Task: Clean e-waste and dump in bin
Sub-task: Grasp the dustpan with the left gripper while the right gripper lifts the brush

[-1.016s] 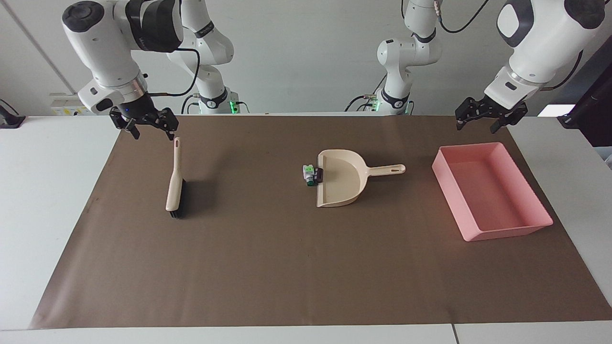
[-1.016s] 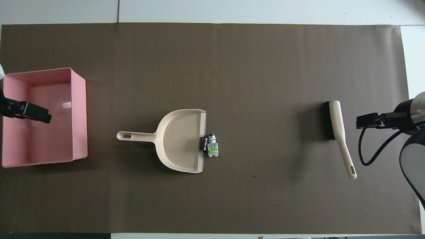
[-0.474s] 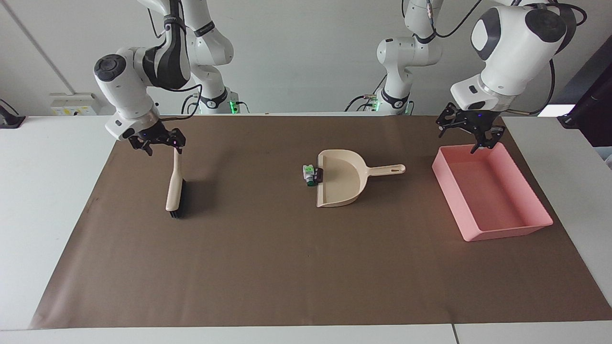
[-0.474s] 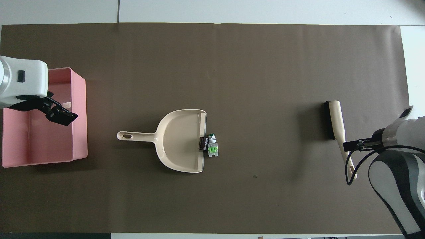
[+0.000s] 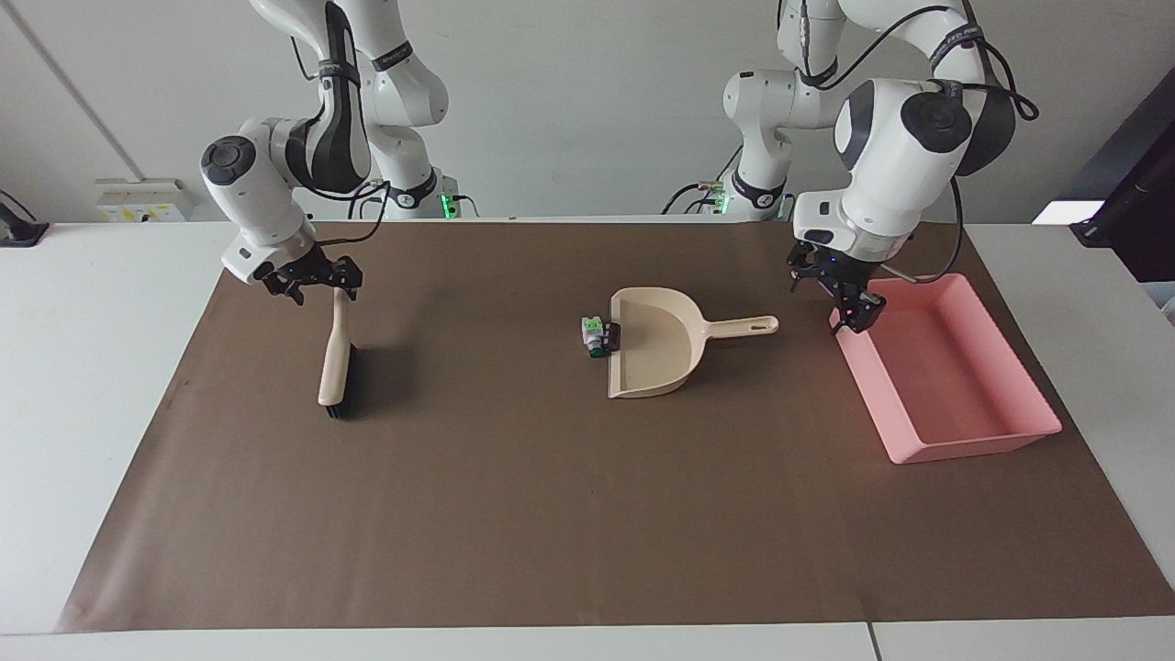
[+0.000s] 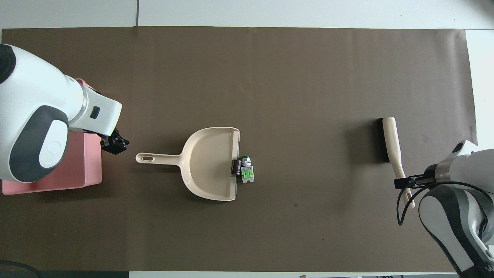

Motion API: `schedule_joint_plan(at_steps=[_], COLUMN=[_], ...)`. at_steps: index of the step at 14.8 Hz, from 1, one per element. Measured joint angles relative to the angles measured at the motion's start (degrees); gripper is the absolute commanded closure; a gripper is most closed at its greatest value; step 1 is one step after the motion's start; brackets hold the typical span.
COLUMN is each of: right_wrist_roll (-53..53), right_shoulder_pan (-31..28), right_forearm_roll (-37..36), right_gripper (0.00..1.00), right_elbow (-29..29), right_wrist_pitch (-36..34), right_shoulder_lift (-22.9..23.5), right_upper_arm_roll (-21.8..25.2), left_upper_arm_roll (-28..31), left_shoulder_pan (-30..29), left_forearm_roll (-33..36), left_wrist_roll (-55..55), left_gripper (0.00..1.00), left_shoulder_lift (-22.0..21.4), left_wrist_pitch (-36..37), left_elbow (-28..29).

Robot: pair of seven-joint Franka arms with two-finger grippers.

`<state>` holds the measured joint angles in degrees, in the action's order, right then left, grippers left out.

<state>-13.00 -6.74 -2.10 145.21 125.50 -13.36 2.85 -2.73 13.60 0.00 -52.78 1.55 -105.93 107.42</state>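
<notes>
My left gripper should grab the beige dustpan by its narrow handle (image 6: 158, 159) next, because the dustpan's scoop is far wider than the gripper's open fingers.
The e-waste (image 5: 597, 335) (image 6: 244, 169) lies as a small cluster at the open lip of the beige dustpan (image 5: 654, 353) (image 6: 210, 164): a white-and-green bit and a dark block that touches the lip. The pink bin (image 5: 973, 448) (image 6: 83, 181) stands toward the left arm's end of the table. My left gripper (image 5: 840, 298) (image 6: 114, 144) hangs open over the bin's wall beside the dustpan's handle. My right gripper (image 5: 317, 283) (image 6: 399, 182) is open, low over the handle end of the beige brush (image 5: 332, 367) (image 6: 388, 139); I cannot tell whether it touches.
A brown mat (image 5: 514, 514) covers most of the white table. The brush lies toward the right arm's end, its dark bristles resting on the mat. The left arm's forearm hides much of the bin in the overhead view.
Both arms have come down and inward. The left gripper went from above the bin's middle to its wall by the dustpan handle. The right gripper dropped low over the brush handle's end.
</notes>
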Motion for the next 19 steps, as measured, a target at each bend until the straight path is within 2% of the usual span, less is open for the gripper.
schedule_joint_plan(at_steps=[6, 9, 10, 11, 12, 13, 19], right_wrist_roll=[0.00, 0.00, 0.00, 0.00, 0.00, 0.00, 0.01], right_shoulder_pan=[0.14, 0.24, 0.33, 0.38, 0.38, 0.38, 0.39], right_forearm_roll=[2.71, 2.90, 2.91, 2.91, 2.91, 2.91, 3.82], right_gripper=[0.05, 0.23, 0.31, 0.45, 0.66, 0.99, 1.00], right_elbow=[0.97, 1.09, 1.11, 1.12, 1.12, 1.12, 1.12], right_wrist_pitch=[3.33, 3.44, 3.44, 3.44, 3.44, 3.44, 3.39], right_shoulder_lift=[1.26, 1.76, 1.79, 1.80, 1.80, 1.80, 1.81], right_upper_arm_roll=[-0.07, -0.09, -0.09, -0.11, -0.12, -0.13, -0.19], left_upper_arm_roll=[-0.07, -0.07, -0.07, -0.08, -0.08, -0.08, -0.09], left_shoulder_pan=[6.01, 7.75, 8.27, 8.62, 8.74, 8.78, 10.24], left_forearm_roll=[2.76, 3.86, 4.51, 4.97, 5.30, 5.56, 5.84], left_wrist_roll=[-1.33, -1.70, -1.70, -1.70, -1.70, -1.87, -2.05], left_gripper=[0.14, 0.15, 0.15, 0.16, 0.16, 0.17, 0.22], left_shoulder_lift=[0.66, 0.31, 0.03, -0.39, -0.98, -1.56, -2.45], left_wrist_pitch=[-10.89, -13.48, -14.58, -15.71, -16.66, -17.44, -19.09], left_elbow=[11.28, 15.21, 16.51, 17.84, 19.22, 20.38, 22.17])
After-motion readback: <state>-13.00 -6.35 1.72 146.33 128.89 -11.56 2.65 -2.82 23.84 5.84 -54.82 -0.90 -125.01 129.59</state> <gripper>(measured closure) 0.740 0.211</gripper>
